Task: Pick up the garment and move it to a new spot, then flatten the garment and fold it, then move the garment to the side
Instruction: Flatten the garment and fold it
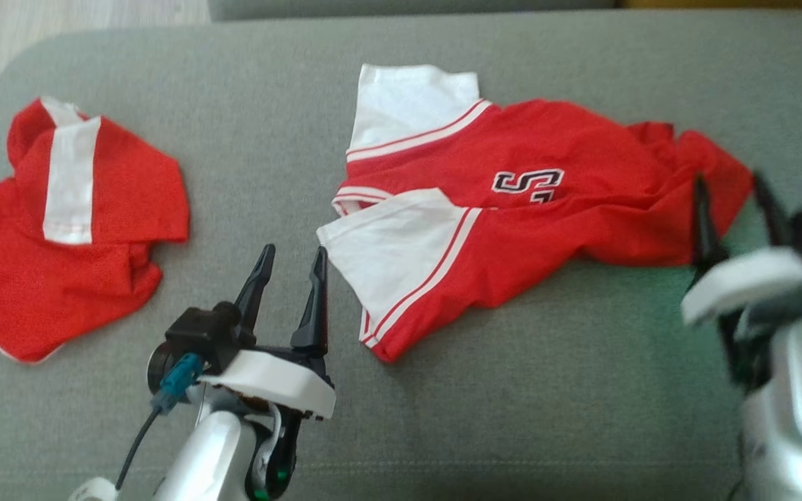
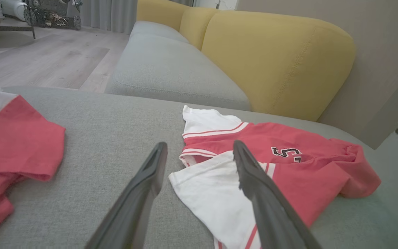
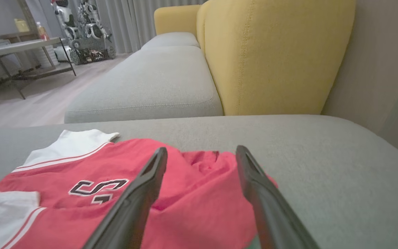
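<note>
My left gripper is to grab the garment's near white sleeve (image 1: 394,253) next, by its free hem corner (image 1: 324,233), because the sleeve lies slack, folded over the red cloth.
The garment (image 1: 512,209) is a red jersey with white sleeves and a black-and-white letter on the chest. It lies spread but wrinkled across the middle of the grey cushion (image 1: 512,417). My left gripper (image 1: 294,249) stands open just left of the nearer white sleeve, holding nothing; its wrist view shows the left gripper (image 2: 199,144) facing that sleeve and the garment (image 2: 306,166). My right gripper (image 1: 729,179), blurred, is open at the garment's bunched right end. In the right wrist view the right gripper (image 3: 201,149) has its fingers apart over the red cloth (image 3: 81,166), gripping nothing.
A second red garment (image 1: 67,229) with a white stripe lies crumpled at the cushion's left end, also near the left gripper (image 2: 12,138). A yellow backrest (image 2: 275,62) and another grey seat (image 2: 171,69) stand beyond. Wood floor (image 2: 47,58) lies off the far left edge.
</note>
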